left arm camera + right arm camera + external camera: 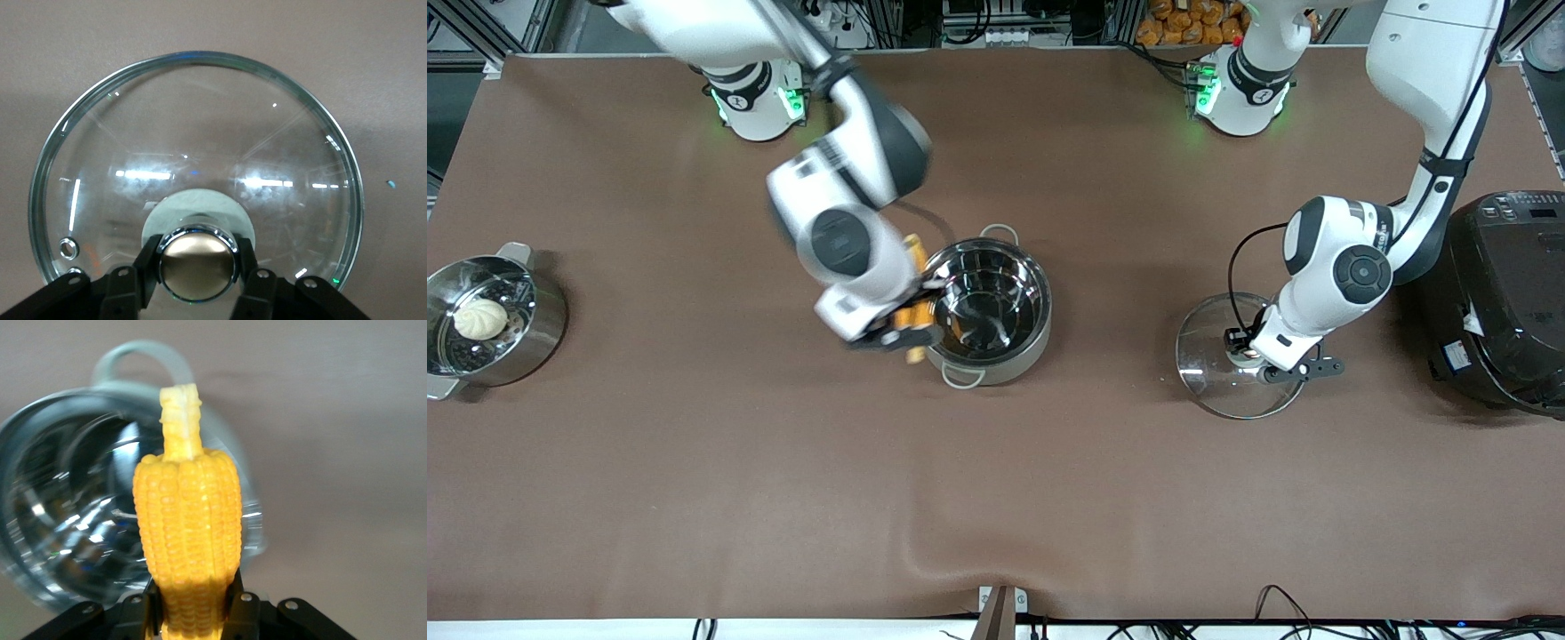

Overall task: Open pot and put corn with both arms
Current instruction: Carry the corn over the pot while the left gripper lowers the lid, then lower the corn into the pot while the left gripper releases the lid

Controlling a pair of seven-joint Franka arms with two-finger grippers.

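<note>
I should keep holding the corn (914, 252) with my right gripper, because the corn is over the steel pot's near rim (943, 341). I need to move it about 5 cm across toward the middle of the pot and lower it about 6 cm first, then let go.
The steel pot (996, 363) stands open in the middle of the table, with nothing inside. My right gripper (900, 325) is shut on the yellow corn (914, 252) and holds it over the pot's rim on the side toward the right arm's end. In the right wrist view the corn (188, 527) sits between my right gripper (190, 608), its pale stalk pointing away over the pot (63, 520). The glass lid (1209, 378) lies on the table toward the left arm's end. My left gripper (1249, 356) is shut on its copper knob (198, 263), with the lid (200, 127) flat below.
A steel steamer pot (543, 333) with a white bun (480, 318) stands at the right arm's end of the table. A big black cooker (1503, 302) stands at the left arm's end, close to the left arm's elbow.
</note>
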